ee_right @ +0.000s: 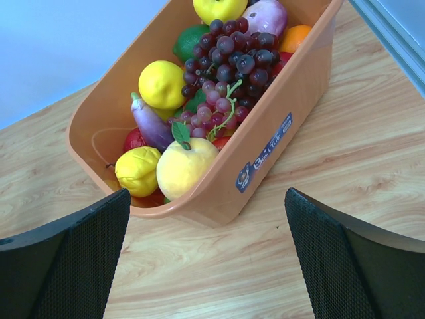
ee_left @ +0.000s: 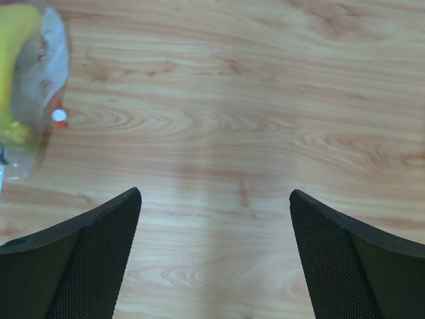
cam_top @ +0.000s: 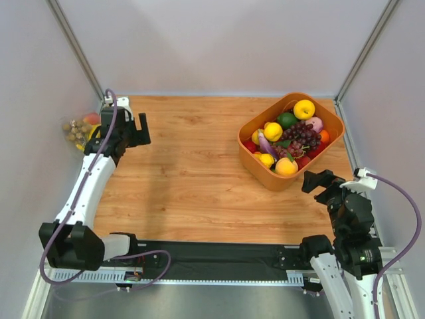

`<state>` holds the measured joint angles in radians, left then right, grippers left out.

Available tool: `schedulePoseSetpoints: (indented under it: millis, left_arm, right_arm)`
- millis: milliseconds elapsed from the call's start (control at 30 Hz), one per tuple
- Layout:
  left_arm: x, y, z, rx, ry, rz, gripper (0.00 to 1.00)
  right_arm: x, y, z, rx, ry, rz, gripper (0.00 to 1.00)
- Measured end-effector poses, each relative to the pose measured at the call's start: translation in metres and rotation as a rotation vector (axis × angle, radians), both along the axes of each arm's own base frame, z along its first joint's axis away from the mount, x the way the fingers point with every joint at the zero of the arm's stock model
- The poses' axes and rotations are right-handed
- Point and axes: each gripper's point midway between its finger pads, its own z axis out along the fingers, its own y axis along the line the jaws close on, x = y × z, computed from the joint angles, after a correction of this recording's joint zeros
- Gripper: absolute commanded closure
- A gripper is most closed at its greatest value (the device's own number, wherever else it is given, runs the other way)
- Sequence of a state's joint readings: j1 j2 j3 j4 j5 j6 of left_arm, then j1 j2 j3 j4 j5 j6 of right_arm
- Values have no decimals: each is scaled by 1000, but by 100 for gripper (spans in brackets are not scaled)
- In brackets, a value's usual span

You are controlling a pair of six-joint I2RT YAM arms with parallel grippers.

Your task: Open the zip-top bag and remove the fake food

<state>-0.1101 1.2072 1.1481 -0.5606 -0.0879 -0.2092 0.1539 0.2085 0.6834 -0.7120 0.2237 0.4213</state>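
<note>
The zip needs to stay free for opening, so I should next use my left gripper to grab the zip-top bag by its ball-cluster edge [cam_top: 71,133], away from the red-orange zip slider.
The zip-top bag [cam_top: 80,129] lies at the table's far left edge, partly under my left arm. Through it show the tan-brown ball cluster [cam_top: 74,127], the red-orange peach-like fruit [cam_top: 91,118] and a bit of yellow banana [cam_top: 88,135]. In the left wrist view the bag [ee_left: 40,73] is at the top left, with the banana [ee_left: 13,53] inside and the red-orange zip slider [ee_left: 58,115] at its edge. My left gripper [ee_left: 216,193] [cam_top: 138,129] is open and empty over bare wood, just right of the bag. My right gripper [cam_top: 319,183] is open and empty, near the table's right front.
An orange plastic basket [cam_top: 262,171] stands at the back right, full of other fake fruit, among them purple grapes [ee_right: 226,60] and yellow fruits. My right gripper [ee_right: 207,193] hovers just in front of its near wall [ee_right: 265,153]. White walls enclose the table.
</note>
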Motion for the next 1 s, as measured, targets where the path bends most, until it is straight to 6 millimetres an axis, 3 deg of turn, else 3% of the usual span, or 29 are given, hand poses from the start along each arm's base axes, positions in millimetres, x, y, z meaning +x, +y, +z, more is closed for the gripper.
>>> schedulePoseSetpoints:
  millis: [267, 633, 800, 1000]
  left_arm:
    - [17, 84, -24, 104, 38, 328, 1]
    - [4, 184, -81, 184, 164, 676, 1]
    - [-5, 208, -104, 192, 197, 766, 1]
    - [0, 216, -126, 197, 229, 784, 1]
  right_arm:
    - [0, 2, 2, 3, -7, 11, 0]
    - [0, 4, 2, 6, -7, 23, 0]
    - [0, 4, 2, 6, -7, 24, 0]
    - [0, 5, 2, 6, -6, 25, 0]
